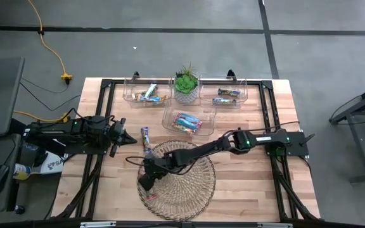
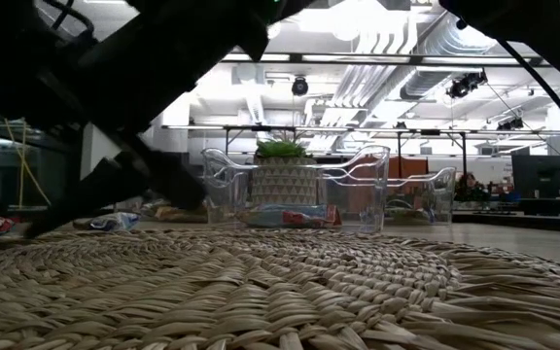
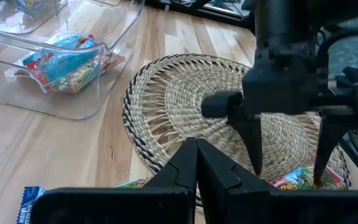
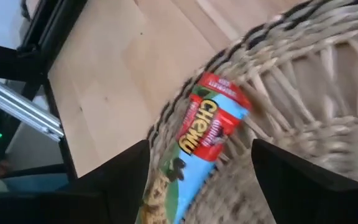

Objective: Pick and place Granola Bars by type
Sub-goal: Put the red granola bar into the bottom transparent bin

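Observation:
Next, my right gripper grips the red-and-blue granola bar by its middle (image 4: 197,151) beside the Chewy lettering to sort it by type.
A red-and-blue granola bar (image 4: 209,129) lies tilted on the left rim of the round wicker tray (image 1: 189,190). My right gripper (image 4: 201,180) is open above it, one finger on each side, touching nothing; it also shows in the left wrist view (image 3: 289,163) with the bar (image 3: 294,179) between its tips. My left gripper (image 3: 196,163) is shut and empty, hovering at the table's left (image 1: 127,140). A blue bar (image 1: 146,137) lies flat on the table beside the tray. Its end (image 3: 28,200) shows near the left gripper.
Three clear bins hold sorted bars: far left (image 1: 146,94), far right (image 1: 227,95) and a middle one (image 1: 184,121) with red-blue bars. A potted plant (image 1: 185,85) stands between the far bins. Bare wood lies right of the tray.

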